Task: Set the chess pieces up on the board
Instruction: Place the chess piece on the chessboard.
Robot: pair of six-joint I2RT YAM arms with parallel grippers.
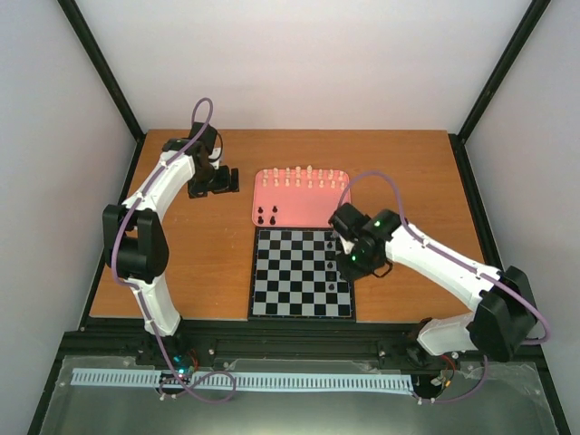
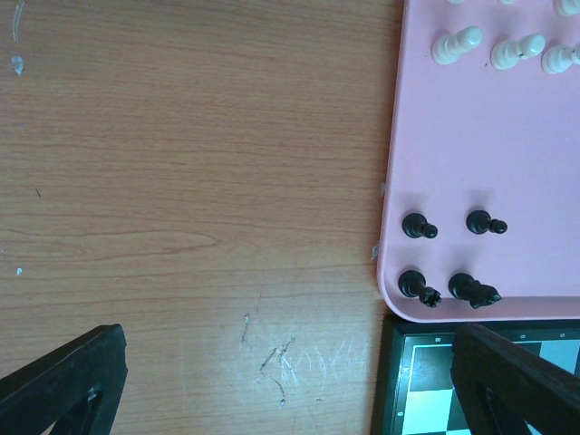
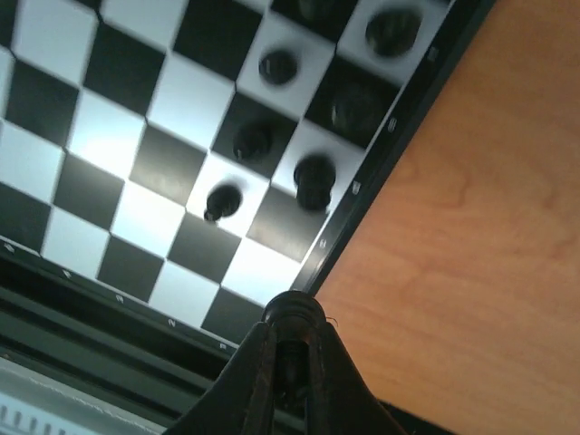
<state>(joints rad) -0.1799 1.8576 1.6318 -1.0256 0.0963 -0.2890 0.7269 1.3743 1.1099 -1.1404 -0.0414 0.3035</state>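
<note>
The black piece would drop if the right gripper opened now, so the gripper needs to keep holding it and lower it about 6 cm until the piece reaches the empty dark square.
The board (image 1: pixel 290 281) lies at the table's front middle. Several black chess pieces (image 3: pixel 313 178) stand on its squares along the right edge. My right gripper (image 3: pixel 292 349) is shut on a black piece (image 3: pixel 293 317), held above the board's right border; from above it (image 1: pixel 351 258) hangs over the board's right side. My left gripper (image 2: pixel 290 390) is open and empty over bare table, left of the pink tray (image 2: pixel 453 136). Several black pieces (image 2: pixel 417 285) stand at the tray's near left corner. A row of white pieces (image 1: pixel 299 175) stands along its far side.
The salmon-pink tray (image 1: pixel 299 207) touches the board's far edge. The board's corner (image 2: pixel 426 381) shows beside my left gripper's right finger (image 2: pixel 517 381). Bare wooden table (image 1: pixel 199 263) lies left of the board and right of it (image 3: pixel 471 227). White walls enclose the table.
</note>
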